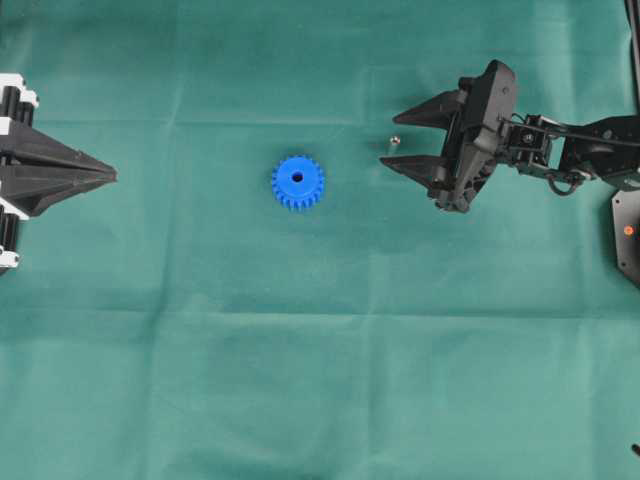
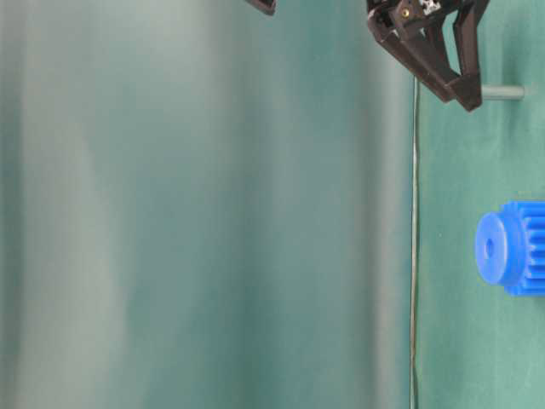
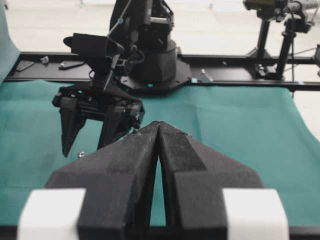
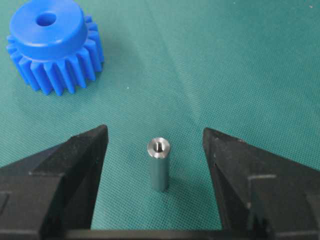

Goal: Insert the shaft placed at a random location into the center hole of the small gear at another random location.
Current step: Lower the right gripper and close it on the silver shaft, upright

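Note:
The shaft is to go into the small gear's center hole [image 1: 297, 177], so the robot's right gripper will grab the shaft by its upper end [image 1: 395, 140] next.
The blue small gear [image 1: 297, 182] lies flat on the green cloth, its center hole [image 1: 297, 178] facing up. The shaft [image 1: 394, 142], a short silvery pin, stands upright on the cloth to the gear's right. My right gripper [image 1: 390, 141] is open and straddles the shaft without touching it. In the right wrist view the shaft [image 4: 158, 165] stands between the two fingers of the right gripper [image 4: 155, 132], with the gear [image 4: 52, 47] and its hole [image 4: 45, 20] beyond. My left gripper [image 1: 113, 176] is shut and empty at the far left, seen closed in its wrist view [image 3: 158, 125].
The green cloth [image 1: 320, 360] covers the whole table. The right arm's base and a black frame rail [image 3: 225, 82] stand at the cloth's far edge in the left wrist view. In the table-level view the gear [image 2: 511, 247] and shaft [image 2: 504, 92] show at the right.

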Controlling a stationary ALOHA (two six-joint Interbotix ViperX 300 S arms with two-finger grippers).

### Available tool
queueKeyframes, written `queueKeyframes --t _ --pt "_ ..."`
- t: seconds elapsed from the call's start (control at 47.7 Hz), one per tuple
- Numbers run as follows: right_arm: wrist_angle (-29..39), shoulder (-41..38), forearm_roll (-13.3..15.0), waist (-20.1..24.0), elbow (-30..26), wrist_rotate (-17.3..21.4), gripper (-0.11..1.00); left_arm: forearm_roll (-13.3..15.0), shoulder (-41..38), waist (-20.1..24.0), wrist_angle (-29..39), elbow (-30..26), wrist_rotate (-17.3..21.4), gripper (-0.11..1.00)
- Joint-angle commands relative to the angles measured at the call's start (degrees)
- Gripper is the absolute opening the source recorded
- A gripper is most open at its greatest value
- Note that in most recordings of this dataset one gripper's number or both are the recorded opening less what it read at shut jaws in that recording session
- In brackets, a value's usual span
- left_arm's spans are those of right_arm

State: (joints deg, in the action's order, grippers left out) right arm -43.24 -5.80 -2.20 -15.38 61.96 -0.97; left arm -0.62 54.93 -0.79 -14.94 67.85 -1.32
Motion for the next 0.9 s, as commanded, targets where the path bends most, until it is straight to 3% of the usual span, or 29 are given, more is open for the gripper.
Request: queueKeyframes --t 0.0,0.063,0.21,0.272,0.629,0.88 --pt "-0.97 0.62 -0.18 -0.35 -0.88 -0.97 0.71 -0.09 -0.44 -0.09 -0.18 -1.23 0.00 0.00" --pt "-0.97 0.62 0.00 -0.26 -0.88 -0.97 0.63 -0.09 -0.44 -0.09 -0.26 -1.14 0.00 0.00" --pt "-0.70 0.62 0.26 -0.26 -0.97 -1.05 0.24 -0.09 -0.44 -0.09 0.00 -1.23 0.00 0.00" --pt "-0.70 0.62 0.26 -0.26 -0.97 -1.05 0.12 -0.09 -0.44 -0.09 0.09 -1.23 0.00 0.00" --pt "1.05 2.46 0.26 -0.26 -1.76 -0.97 0.12 -0.09 -0.44 -0.09 0.70 -1.14 0.00 0.00" --pt "12.92 12.04 1.14 -0.26 -4.48 -1.23 0.12 -0.09 -0.44 -0.09 0.70 -1.23 0.00 0.00"
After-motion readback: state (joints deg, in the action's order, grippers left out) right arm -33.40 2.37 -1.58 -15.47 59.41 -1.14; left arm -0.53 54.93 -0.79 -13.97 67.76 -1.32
